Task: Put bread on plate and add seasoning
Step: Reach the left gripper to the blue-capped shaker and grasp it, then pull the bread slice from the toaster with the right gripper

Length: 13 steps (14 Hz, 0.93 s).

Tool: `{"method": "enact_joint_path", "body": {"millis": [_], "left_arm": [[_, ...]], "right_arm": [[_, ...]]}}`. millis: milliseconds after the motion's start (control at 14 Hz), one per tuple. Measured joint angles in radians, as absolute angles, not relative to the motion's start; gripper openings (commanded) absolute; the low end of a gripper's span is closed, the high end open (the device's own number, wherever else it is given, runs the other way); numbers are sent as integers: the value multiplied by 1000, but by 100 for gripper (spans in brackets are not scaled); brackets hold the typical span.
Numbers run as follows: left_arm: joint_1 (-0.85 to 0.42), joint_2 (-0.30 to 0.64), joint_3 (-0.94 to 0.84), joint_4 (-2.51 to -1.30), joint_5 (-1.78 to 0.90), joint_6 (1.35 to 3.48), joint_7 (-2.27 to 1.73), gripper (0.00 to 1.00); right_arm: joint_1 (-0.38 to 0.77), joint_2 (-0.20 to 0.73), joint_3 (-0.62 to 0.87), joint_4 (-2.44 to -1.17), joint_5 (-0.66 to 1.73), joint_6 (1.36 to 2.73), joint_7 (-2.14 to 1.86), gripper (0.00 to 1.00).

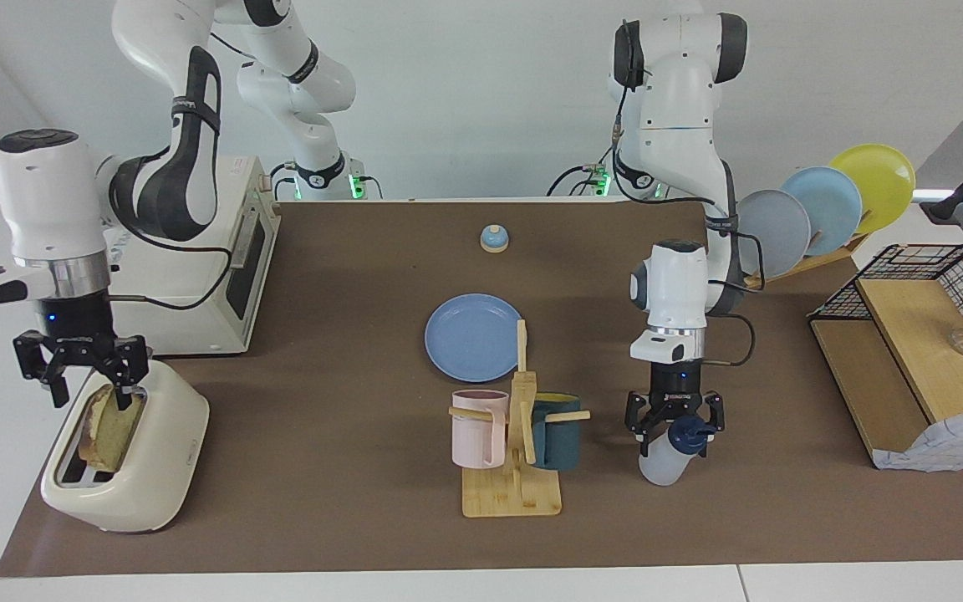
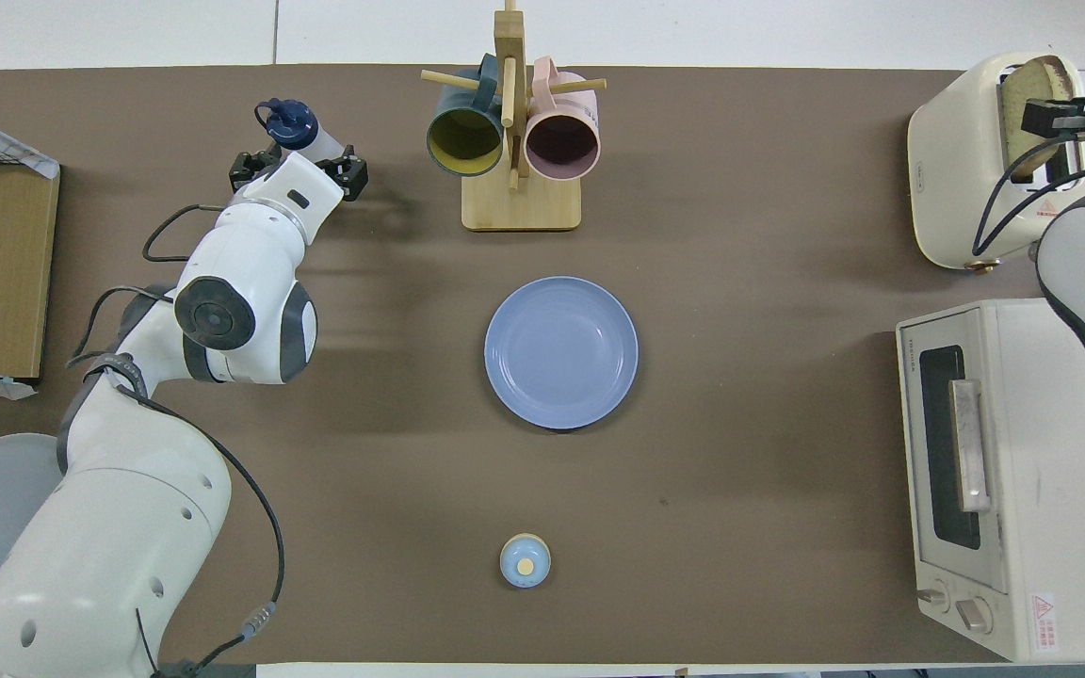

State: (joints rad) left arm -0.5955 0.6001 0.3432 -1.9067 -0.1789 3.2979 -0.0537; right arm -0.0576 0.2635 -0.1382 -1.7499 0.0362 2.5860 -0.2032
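Note:
The lower part of the bread is enclosed by the toaster slot, so my right gripper should next take hold of the bread by its exposed top edge (image 2: pixel 1044 90).
The bread (image 1: pixel 105 431) stands in a slot of the cream toaster (image 1: pixel 155 451) at the right arm's end of the table; the overhead view shows it too (image 2: pixel 1032 89). My right gripper (image 1: pixel 89 389) is right over the toaster, its fingers open on either side of the slice's top. The blue plate (image 1: pixel 440 339) lies bare mid-table (image 2: pixel 505 348). My left gripper (image 1: pixel 674 422) is shut on the seasoning bottle (image 1: pixel 661 464) near its navy cap; the bottle leans, and I cannot tell whether its base touches the table. The bottle also shows in the overhead view (image 2: pixel 302 132).
A wooden mug rack (image 1: pixel 515 493) with two mugs stands between plate and table edge. A toaster oven (image 1: pixel 197 276) sits beside the toaster, nearer the robots. A blue-topped bell knob (image 1: pixel 494 239) sits near the robots. A plate rack (image 1: pixel 824 209) and wooden shelf (image 1: pixel 908 359) are at the left arm's end.

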Motion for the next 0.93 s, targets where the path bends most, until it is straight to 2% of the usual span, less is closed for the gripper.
{"method": "enact_joint_path", "body": {"millis": [72,215,429,716,931], "left_arm": [[-595,604,343,-1903,-179,3292,-54,100],[-590,612,343,-1896,-179,3276,-54,100],[-581,619,343,-1881,-179,3257,-54,100],[-581,620,342,-1862,-179,3228,-78,100],[-573,623,342,-1861,-179,3227,-100,100]], "right_arm": [[-58,264,-138,-1750,37,2585,-203,17],[-58,264,-138,-1748,37,2564,-203,0],[-60,264,-140,-1684,37,2424,-218,0],[-58,270,-139,-1488,28,2134,-256,0],[-1,242,-131,-1425,-4,2051,-265,0]]}}
